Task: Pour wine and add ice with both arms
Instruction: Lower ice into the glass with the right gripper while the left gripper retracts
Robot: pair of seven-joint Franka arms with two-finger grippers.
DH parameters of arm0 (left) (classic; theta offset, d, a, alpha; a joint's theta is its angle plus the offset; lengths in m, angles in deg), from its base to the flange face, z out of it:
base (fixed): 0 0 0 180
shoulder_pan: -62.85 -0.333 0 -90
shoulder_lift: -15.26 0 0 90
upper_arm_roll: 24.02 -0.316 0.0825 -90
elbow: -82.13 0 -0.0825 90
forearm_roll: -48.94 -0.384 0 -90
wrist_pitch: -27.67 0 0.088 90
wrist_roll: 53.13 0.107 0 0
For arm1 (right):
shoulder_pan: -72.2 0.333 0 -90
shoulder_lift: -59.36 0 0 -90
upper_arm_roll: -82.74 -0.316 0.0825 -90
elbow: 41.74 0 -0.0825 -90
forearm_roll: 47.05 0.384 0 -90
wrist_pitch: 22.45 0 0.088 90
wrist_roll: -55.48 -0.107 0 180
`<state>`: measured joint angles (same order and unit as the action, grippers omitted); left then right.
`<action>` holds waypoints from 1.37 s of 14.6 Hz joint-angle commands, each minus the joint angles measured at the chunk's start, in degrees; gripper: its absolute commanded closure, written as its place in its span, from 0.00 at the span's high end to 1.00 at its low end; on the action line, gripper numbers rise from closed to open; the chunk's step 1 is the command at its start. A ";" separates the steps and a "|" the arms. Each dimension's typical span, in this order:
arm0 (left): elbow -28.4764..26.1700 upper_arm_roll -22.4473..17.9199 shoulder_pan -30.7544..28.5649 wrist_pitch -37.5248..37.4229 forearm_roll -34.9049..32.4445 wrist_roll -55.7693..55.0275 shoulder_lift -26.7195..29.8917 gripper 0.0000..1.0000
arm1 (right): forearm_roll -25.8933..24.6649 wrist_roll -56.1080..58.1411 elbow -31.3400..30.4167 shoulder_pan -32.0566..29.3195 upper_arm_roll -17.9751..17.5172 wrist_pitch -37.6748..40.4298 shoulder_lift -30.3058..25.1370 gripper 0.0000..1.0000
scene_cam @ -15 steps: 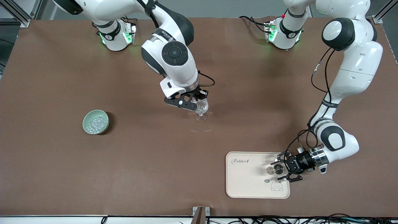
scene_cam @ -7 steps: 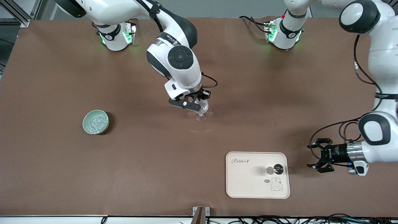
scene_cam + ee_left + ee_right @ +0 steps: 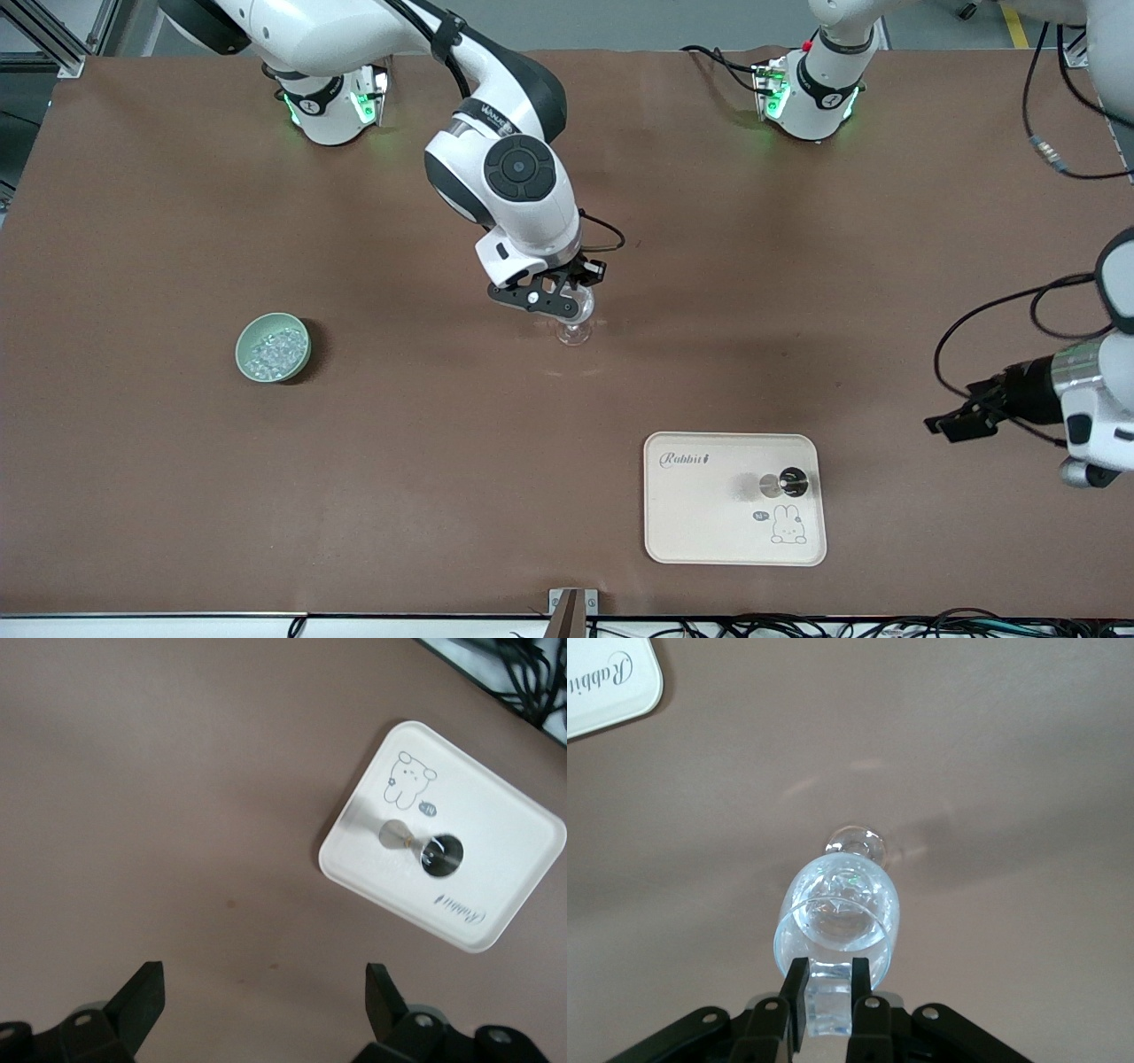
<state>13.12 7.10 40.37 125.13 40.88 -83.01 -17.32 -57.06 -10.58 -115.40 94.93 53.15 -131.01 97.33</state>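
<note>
The clear ice chunk hangs over the glass's rim, so it is now time for my right gripper to open and release the chunk.
A clear stemmed glass stands mid-table; in the right wrist view the glass holds glittering clear pieces. My right gripper hangs just over its rim, shut on a clear chunk of ice between its fingertips. More ice fills a pale green bowl toward the right arm's end. A small dark-topped vessel stands on the cream tray; no wine is visible. My left gripper is open and empty, over bare table beside the tray; the left gripper looks down at the vessel.
The cream tray with its rabbit drawing lies near the front edge, toward the left arm's end. Brown table spreads between bowl, glass and tray. Cables run along the front edge. A metal bracket sits at the front edge.
My left gripper let go of the vessel on the tray, opened wide and drew back toward the left arm's end. The right gripper shifted slightly over the glass, still holding ice.
</note>
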 commanded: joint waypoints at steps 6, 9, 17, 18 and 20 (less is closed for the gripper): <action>-4.54 -0.70 1.89 -8.86 -1.35 18.36 15.43 1.00 | -1.32 -1.18 1.07 0.47 -0.12 0.11 0.78 0.20; -12.08 -10.78 10.40 -10.18 1.61 19.68 24.46 1.00 | -1.32 -1.09 0.89 0.47 -0.12 0.20 0.78 0.25; -26.87 -27.17 24.67 -7.29 7.97 26.45 38.38 1.00 | -1.41 -0.74 1.07 0.30 -0.12 0.72 0.52 0.67; -27.58 -27.17 24.76 -7.28 7.97 26.45 39.00 1.00 | -1.41 -0.65 1.16 -0.31 -0.03 0.98 0.00 0.80; -28.20 -26.91 24.41 -7.28 8.05 26.45 39.79 1.00 | -3.85 -0.56 1.33 -1.10 0.14 2.74 -1.84 1.00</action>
<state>-12.33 -19.31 64.55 116.42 48.24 -57.29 20.03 -57.98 -10.58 -114.52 94.79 53.44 -130.26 97.41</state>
